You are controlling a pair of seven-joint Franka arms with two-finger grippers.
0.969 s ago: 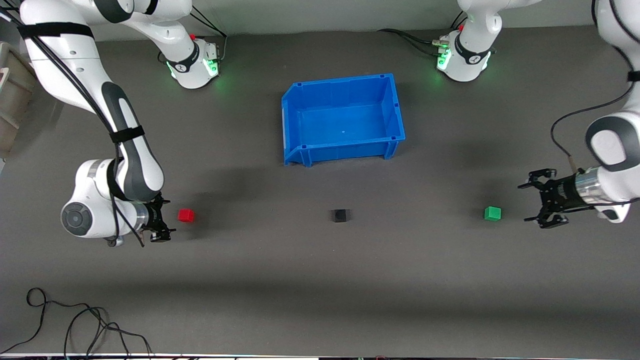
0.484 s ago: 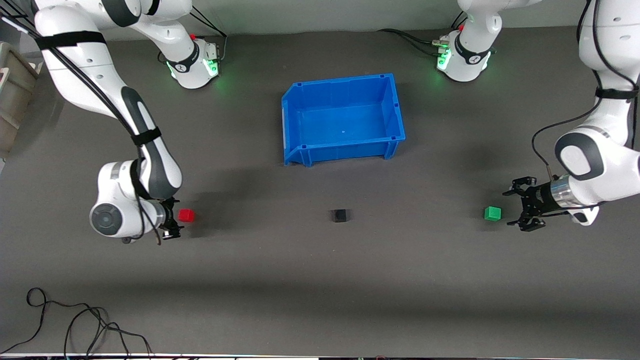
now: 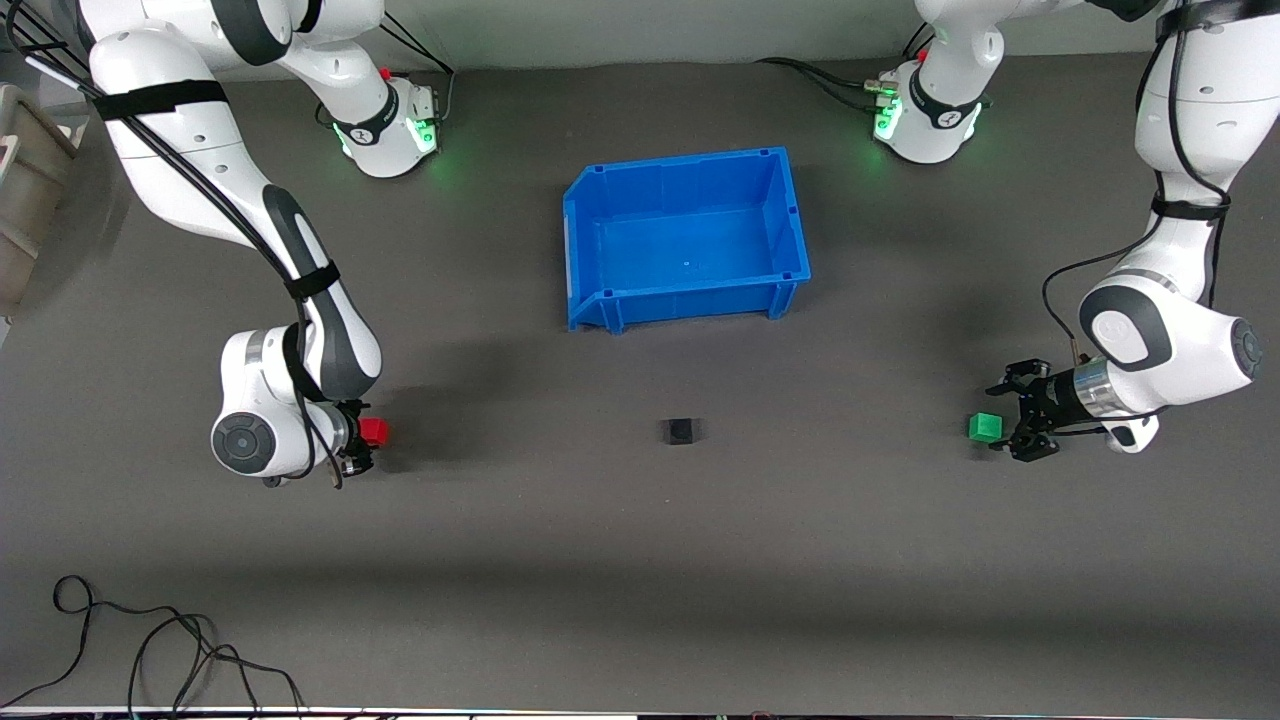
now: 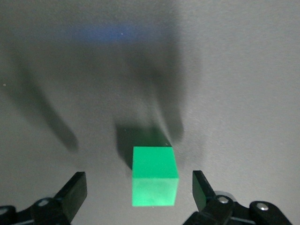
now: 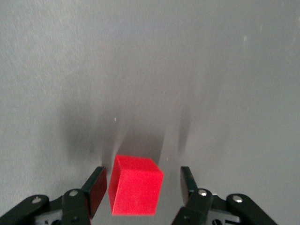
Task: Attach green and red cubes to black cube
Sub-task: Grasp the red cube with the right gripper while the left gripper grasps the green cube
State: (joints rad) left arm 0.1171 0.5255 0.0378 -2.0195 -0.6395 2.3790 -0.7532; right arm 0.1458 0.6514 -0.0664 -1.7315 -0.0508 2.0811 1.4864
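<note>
The green cube's near part is between the fingertips of my left gripper, so my left gripper should close on the green cube now.
The red cube (image 3: 375, 431) (image 5: 136, 191) lies on the grey mat toward the right arm's end. My right gripper (image 3: 361, 438) (image 5: 142, 185) is low at the mat with the cube between its fingers. One pad (image 5: 97, 186) is almost on the cube and the other finger (image 5: 187, 182) stands off with a gap. The green cube (image 3: 985, 427) (image 4: 154, 176) lies toward the left arm's end. My left gripper (image 3: 1004, 419) (image 4: 139, 186) is open wide, its fingertips either side of the cube's near part and clear of it. The black cube (image 3: 680, 431) sits alone between the two.
An empty blue bin (image 3: 790, 215) stands farther from the front camera than the black cube. A loose black cable (image 3: 150, 640) lies at the near edge toward the right arm's end. Bare mat separates the three cubes.
Both arms have moved in toward the table's middle. The right jaws now straddle the red cube and have narrowed. The left gripper has reached the green cube, still wide.
</note>
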